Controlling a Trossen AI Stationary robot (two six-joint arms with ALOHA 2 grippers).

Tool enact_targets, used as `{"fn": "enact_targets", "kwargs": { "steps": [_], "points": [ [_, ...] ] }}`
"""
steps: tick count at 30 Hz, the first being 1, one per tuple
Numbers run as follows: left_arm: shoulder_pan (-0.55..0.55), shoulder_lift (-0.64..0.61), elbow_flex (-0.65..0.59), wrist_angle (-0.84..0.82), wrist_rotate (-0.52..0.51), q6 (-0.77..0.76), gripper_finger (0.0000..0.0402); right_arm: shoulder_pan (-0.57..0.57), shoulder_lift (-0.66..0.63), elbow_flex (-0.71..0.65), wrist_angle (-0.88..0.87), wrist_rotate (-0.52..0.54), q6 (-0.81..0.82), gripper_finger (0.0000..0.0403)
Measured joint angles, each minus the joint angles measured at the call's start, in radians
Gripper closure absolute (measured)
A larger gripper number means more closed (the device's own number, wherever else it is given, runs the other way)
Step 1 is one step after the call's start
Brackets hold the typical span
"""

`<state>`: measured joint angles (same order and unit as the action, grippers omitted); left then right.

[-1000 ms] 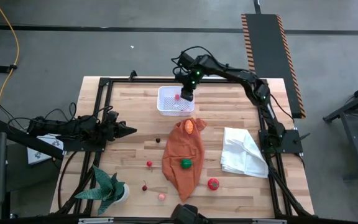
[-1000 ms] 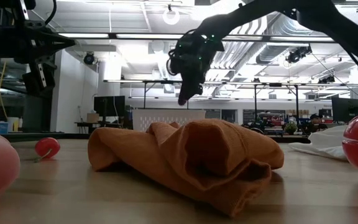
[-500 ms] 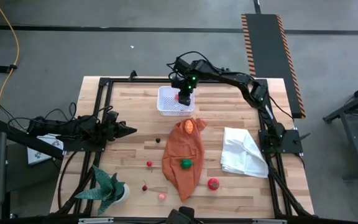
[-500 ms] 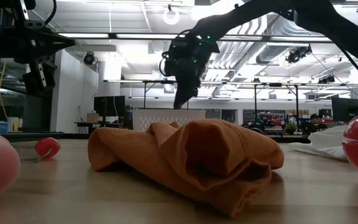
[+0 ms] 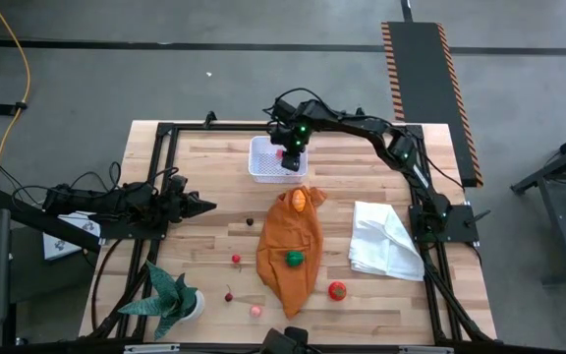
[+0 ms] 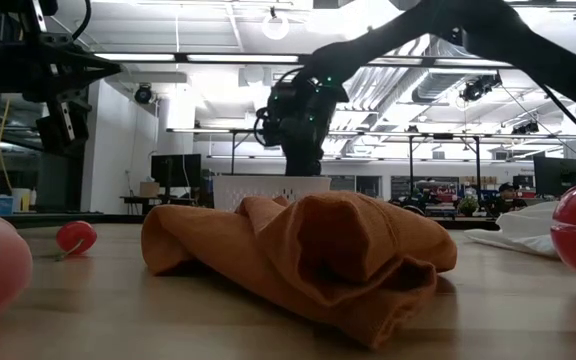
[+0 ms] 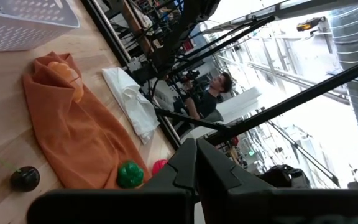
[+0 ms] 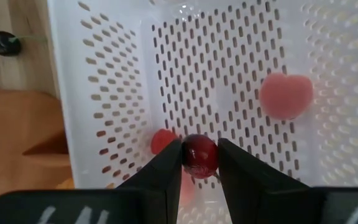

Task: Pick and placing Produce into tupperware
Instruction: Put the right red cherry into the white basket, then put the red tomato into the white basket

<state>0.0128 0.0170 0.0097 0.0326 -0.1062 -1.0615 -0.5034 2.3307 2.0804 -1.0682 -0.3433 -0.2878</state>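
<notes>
My right gripper should release the cherry, low inside the tub over the tub's slotted base.
The tupperware [image 5: 275, 160], a white slotted tub, stands at the table's far middle. In the right wrist view a pink piece [image 8: 286, 95] and a red piece [image 8: 164, 140] lie on its base. My right gripper [image 5: 290, 157] hangs low over the tub's right part, shut on a dark red cherry-like piece [image 8: 199, 155]. More produce lies about: an orange piece [image 5: 301, 198] and a green one [image 5: 294, 259] on the orange cloth [image 5: 291, 246], a red one [image 5: 337, 289] and several small ones on the bare wood. My left gripper [image 5: 204, 206] waits shut at the table's left. My right gripper pinches the cherry-like piece by its two opposite sides [image 8: 186, 155] between its two fingers [image 8: 166, 171], at their free ends. The fingers come from above, slanting steeply down. The piece hangs clear above the tub's slotted base [image 8: 216, 74].
A white cloth [image 5: 386, 241] lies at the right of the orange cloth. A green spiky potted plant [image 5: 172, 295] stands at the near left corner. A dark cherry [image 5: 250, 222] and small red pieces [image 5: 236, 260] lie on the wood left of the orange cloth.
My right gripper has sunk toward the tub and shifted a little toward the table's left, tipping slightly steeper. It has kept the cherry-like piece between its fingers the whole time.
</notes>
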Motion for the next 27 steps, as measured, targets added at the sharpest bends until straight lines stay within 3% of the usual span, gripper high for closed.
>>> {"fn": "enact_targets", "kwargs": {
  "steps": [13,27],
  "points": [
    [0.0,0.0,0.0,0.0,0.0,0.0,0.0401,0.0,0.015,0.0,0.001,0.0,-0.004,0.0314],
    [0.0,0.0,0.0,0.0,0.0,0.001,0.0401,0.002,0.015,0.0,0.001,0.0,-0.005,0.0252]
  ]
}}
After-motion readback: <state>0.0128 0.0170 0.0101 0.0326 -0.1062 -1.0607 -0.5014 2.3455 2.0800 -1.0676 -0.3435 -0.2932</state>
